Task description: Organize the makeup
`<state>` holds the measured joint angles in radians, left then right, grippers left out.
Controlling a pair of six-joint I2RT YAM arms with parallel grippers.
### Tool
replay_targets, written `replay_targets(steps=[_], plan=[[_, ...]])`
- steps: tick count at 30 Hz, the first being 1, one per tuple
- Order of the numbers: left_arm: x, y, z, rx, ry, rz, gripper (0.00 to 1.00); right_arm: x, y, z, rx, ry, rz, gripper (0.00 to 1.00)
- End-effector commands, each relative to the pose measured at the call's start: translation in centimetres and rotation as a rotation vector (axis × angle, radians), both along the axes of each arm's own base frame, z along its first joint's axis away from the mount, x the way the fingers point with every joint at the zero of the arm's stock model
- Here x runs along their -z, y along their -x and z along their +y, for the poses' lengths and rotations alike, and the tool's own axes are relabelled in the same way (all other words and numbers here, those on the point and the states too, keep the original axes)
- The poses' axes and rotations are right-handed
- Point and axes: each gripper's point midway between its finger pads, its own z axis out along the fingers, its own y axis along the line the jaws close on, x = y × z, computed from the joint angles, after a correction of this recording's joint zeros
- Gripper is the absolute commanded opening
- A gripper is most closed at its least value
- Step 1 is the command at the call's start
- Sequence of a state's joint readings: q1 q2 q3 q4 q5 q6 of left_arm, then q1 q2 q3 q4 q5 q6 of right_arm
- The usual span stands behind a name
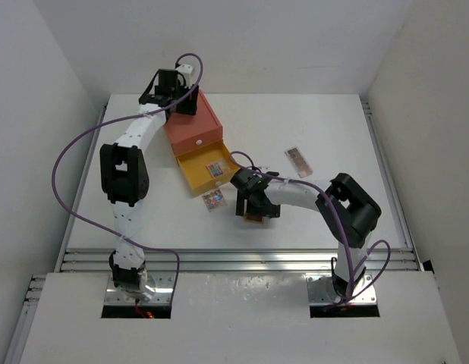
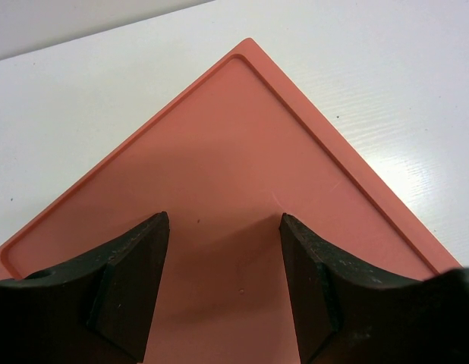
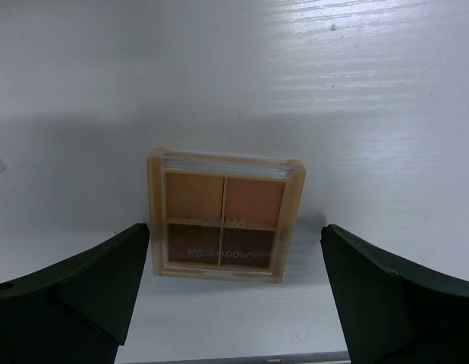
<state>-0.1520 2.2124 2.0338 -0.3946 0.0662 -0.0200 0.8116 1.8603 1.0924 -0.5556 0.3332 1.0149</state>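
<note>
The ends of the right gripper's fingers are level with the palette's sides, so the right gripper should close on the palette (image 1: 253, 218) (image 3: 225, 218).
A square eyeshadow palette (image 3: 225, 216) with orange and brown pans lies flat on the white table, between the fingers of my open right gripper (image 3: 234, 236), which hovers just over it. In the top view this gripper (image 1: 254, 209) is in front of the yellow drawer, with the palette (image 1: 254, 221) peeking out under it. A second palette (image 1: 215, 168) lies inside the open yellow drawer (image 1: 195, 173). A third (image 1: 212, 199) lies on the table in front of the drawer. A longer rectangular palette (image 1: 298, 161) lies to the right. My left gripper (image 1: 176, 92) is open and empty over the orange box top (image 2: 242, 159). No brushes show.
The orange drawer box (image 1: 193, 125) stands at the back left centre, its yellow drawer pulled out towards me. Purple cables loop from both arms. White walls close in the table on both sides and at the back.
</note>
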Motion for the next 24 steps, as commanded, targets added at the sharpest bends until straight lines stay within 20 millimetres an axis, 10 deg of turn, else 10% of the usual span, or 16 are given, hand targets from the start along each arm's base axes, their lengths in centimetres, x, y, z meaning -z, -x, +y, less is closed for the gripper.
replay_targets(steps=[1,11,17,24], plan=[[7.2,3.1,0.0,0.004,-0.032,0.224,0.66,-0.8,0.1,1.2,-0.035,-0.057,-0.01,0.95],[7.8,3.0,-0.5,0.026,-0.014,0.227,0.66,2.2,0.9,-0.1,-0.045,-0.004,0.071,0.77],[8.2,3.3,-0.6,0.033,-0.01,0.237,0.66,2.2,0.8,-1.7,-0.102,0.015,0.027,0.42],[8.5,3.6,-1.2,0.055,-0.013,0.245,0.66,-3.5,-2.7,0.1,-0.346,0.0,-0.134,0.32]])
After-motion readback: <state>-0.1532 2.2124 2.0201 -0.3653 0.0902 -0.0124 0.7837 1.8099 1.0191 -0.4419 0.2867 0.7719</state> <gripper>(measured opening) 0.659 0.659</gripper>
